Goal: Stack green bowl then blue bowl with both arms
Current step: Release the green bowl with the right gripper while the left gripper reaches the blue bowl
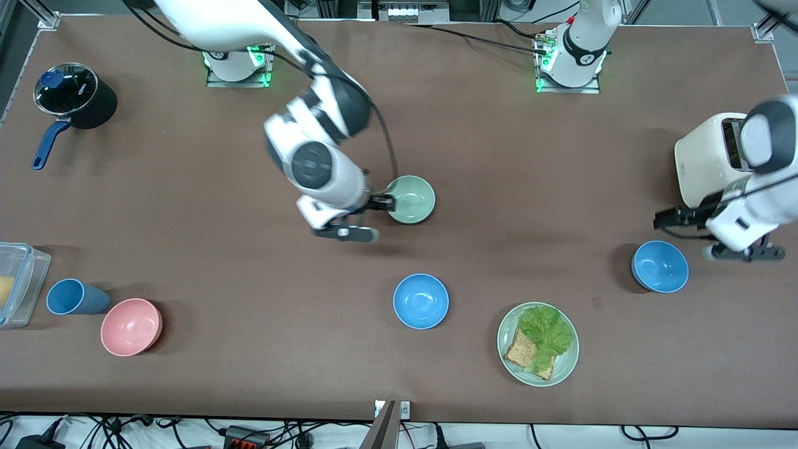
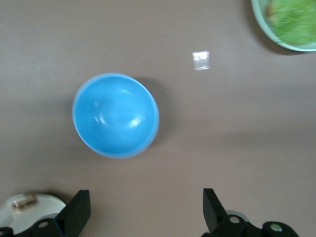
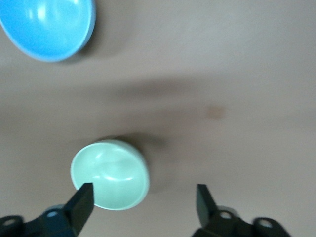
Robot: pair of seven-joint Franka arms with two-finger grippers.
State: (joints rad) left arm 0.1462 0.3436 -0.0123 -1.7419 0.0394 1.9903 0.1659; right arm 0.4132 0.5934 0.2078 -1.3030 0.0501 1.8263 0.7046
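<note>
The blue bowl has to go in the green bowl (image 1: 410,199), so I need to grab it next with my left gripper by its rim (image 1: 659,242) to stack it there.
The pale green bowl (image 1: 410,199) sits mid-table. My right gripper (image 1: 381,218) is open just beside it, on its right-arm side, with one finger by the rim. In the right wrist view the green bowl (image 3: 109,174) lies by one finger of the open gripper (image 3: 143,202), not between the jaws. One blue bowl (image 1: 421,300) sits nearer the front camera than the green bowl. A second blue bowl (image 1: 659,266) sits toward the left arm's end. My left gripper (image 1: 682,236) is open and empty over the table beside it. That bowl (image 2: 116,116) lies ahead of the open jaws (image 2: 146,207).
A white toaster (image 1: 707,159) stands by the left hand. A green plate (image 1: 508,358) with lettuce and bread lies near the front edge. A pink bowl (image 1: 131,326), blue cup (image 1: 72,297), clear container (image 1: 19,284) and black pot (image 1: 75,96) are at the right arm's end.
</note>
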